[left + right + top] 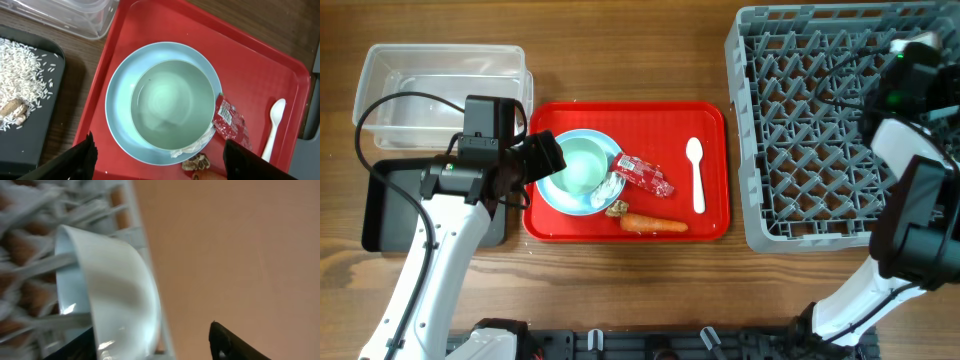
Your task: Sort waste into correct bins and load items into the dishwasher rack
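Note:
I will next use my right gripper to grab the pale green bowl's rim on the side facing the dishwasher rack, so that I can load the pale green bowl on edge.
On the red tray (710, 118) a pale green bowl (170, 105) sits inside a light blue plate (117, 117). Crumpled tissue (192, 147), a red wrapper (230, 120), a brown scrap (197, 162), a carrot (655, 224) and a white spoon (696, 175) lie beside them. My left gripper (160, 162) hangs open over the plate's near edge, touching nothing. A white bowl (115, 290) stands on edge in the grey dishwasher rack (810, 130). Around that bowl my right gripper (150, 345) is open, and its right finger is well clear of the bowl.
The black tray (45, 127) left of the red tray holds rice crumbs (25, 82) and brown scraps (12, 111). A clear plastic tub (440, 85) stands behind it. My left arm crosses over the black tray. The rack fills the right side.

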Controlling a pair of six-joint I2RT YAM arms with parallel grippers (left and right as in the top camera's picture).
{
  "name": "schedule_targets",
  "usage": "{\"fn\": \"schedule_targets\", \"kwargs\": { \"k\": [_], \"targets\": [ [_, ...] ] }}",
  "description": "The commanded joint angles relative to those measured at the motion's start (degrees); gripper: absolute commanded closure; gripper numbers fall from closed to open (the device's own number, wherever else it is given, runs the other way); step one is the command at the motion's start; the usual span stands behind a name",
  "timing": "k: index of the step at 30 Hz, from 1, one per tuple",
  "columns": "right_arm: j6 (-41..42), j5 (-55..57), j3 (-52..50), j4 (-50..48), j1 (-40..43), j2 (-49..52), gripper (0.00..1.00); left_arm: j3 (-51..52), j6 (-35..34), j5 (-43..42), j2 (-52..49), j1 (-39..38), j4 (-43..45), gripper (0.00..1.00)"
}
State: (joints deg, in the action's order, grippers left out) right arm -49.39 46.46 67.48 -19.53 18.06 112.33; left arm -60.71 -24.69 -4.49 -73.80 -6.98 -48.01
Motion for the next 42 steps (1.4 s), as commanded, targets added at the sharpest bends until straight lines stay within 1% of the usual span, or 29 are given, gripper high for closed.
{"fn": "schedule_targets", "kwargs": {
  "k": [1, 5, 10, 11, 15, 16, 17, 19, 20, 21, 24, 27, 29, 31, 34, 36, 39, 42],
  "targets": [
    [10.64, -2.54, -0.22, 7.82, -2.34, -0.94, 0.32, -0.11, 0.28, 0.50, 0.61, 0.24, 0.04, 0.18],
    [18.16, -11.93, -0.22, 17.57, -3.45, -4.52, 0.32, -0.11, 0.28, 0.50, 0.61, 0.24, 0.02, 0.18],
    [24.30, -20.46, -0.22, 25.99, -3.50, -11.06, 0.31, -0.11, 0.28, 0.50, 0.61, 0.24, 0.15, 0.17],
    [25.66, -22.91, -0.22, 28.24, -3.50, -12.44, 0.31, -0.11, 0.28, 0.50, 0.61, 0.24, 0.26, 0.15],
    [30.64, -38.05, -0.20, 37.55, -3.56, -18.05, 0.29, -0.11, 0.28, 0.52, 0.61, 0.24, 0.42, 0.12],
    [31.95, -44.06, -0.20, 40.44, -3.72, -20.06, 0.29, -0.11, 0.28, 0.52, 0.61, 0.24, 0.37, 0.11],
    [33.18, -47.06, -0.20, 41.68, -3.82, -21.00, 0.31, -0.11, 0.28, 0.50, 0.61, 0.24, 0.35, 0.11],
    [37.46, -55.95, -0.20, 45.07, -4.85, -24.17, 0.39, -0.11, 0.28, 0.52, 0.61, 0.24, -0.07, 0.10],
    [39.34, -60.06, -0.20, 47.45, -6.78, -26.25, 0.42, -0.11, 0.31, 0.55, 0.61, 0.24, -0.72, 0.10],
    [40.15, -61.35, -0.20, 48.87, -8.68, -27.30, 0.42, -0.11, 0.28, 0.55, 0.61, 0.24, -1.18, 0.09],
    [40.98, -61.40, -0.20, 52.89, -17.31, -28.79, 0.41, -0.11, 0.26, 1.01, 0.61, 0.24, -3.04, 0.08],
    [42.01, -61.40, -0.20, 55.43, -26.51, -28.37, 0.37, -0.11, -0.33, 3.67, 0.61, 0.26, -5.97, 0.05],
    [44.78, -61.42, -0.22, 55.56, -34.29, -27.47, 0.37, -0.11, -3.28, 6.27, 0.61, 0.96, -8.70, 0.04],
    [47.98, -61.40, -0.22, 54.27, -40.81, -26.38, 0.37, -0.11, -4.87, 6.73, 0.61, 2.73, -10.43, 0.02],
    [53.29, -61.40, -0.20, 50.40, -48.28, -24.00, 0.37, -0.11, -6.78, 6.75, 0.61, 7.10, -12.24, 0.01],
    [56.98, -61.37, -0.22, 47.21, -52.11, -21.64, 0.38, -0.11, -9.22, 6.62, 0.63, 10.93, -13.18, 0.00],
    [63.23, -60.39, -0.20, 41.11, -56.52, -16.70, 0.39, -0.11, -9.25, 3.10, 0.61, 15.65, -13.42, 0.00],
    [67.56, -57.05, -0.20, 35.74, -59.52, -11.67, 0.39, -0.11, -9.22, 2.16, 0.61, 17.29, -13.42, 0.00]
  ]
}}
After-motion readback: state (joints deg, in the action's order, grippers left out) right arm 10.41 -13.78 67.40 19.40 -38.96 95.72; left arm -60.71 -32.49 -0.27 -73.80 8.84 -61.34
